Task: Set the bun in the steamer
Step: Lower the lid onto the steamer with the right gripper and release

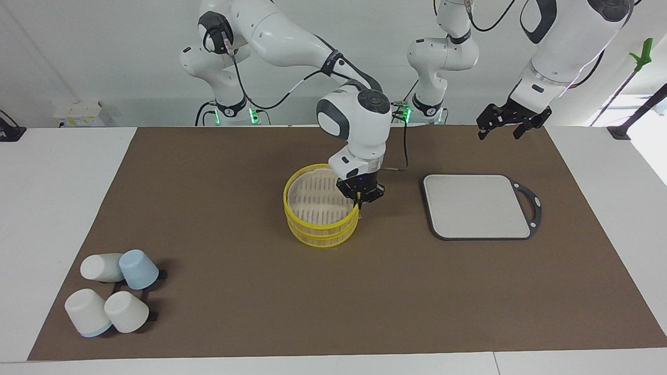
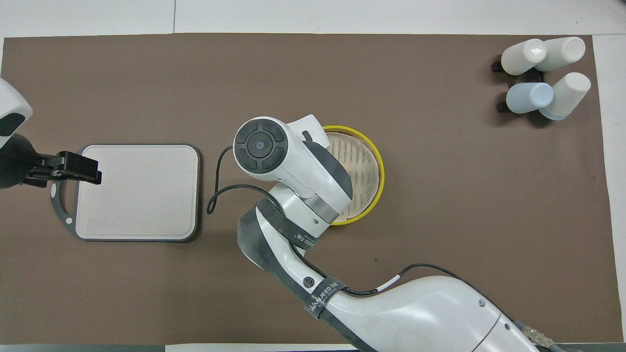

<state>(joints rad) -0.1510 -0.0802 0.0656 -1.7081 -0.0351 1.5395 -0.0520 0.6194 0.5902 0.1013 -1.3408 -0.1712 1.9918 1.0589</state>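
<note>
I should let go of the lid with my right gripper now, because the slatted lid is lying inside the steamer's yellow rim.
The steamer stands in the middle of the brown mat, a yellow-rimmed round basket with its slatted lid on top; it also shows in the overhead view. My right gripper is down at the steamer's edge toward the left arm's end, shut on the lid's yellow rim, and the lid looks slightly tilted. In the overhead view the right wrist covers that gripper. My left gripper waits open and empty in the air over the left arm's end of the mat, by the grey board. No bun is in view.
A grey square board with a dark handle lies bare toward the left arm's end and also shows in the overhead view. Several white and blue cups lie on a black rack at the mat's corner farthest from the robots, toward the right arm's end.
</note>
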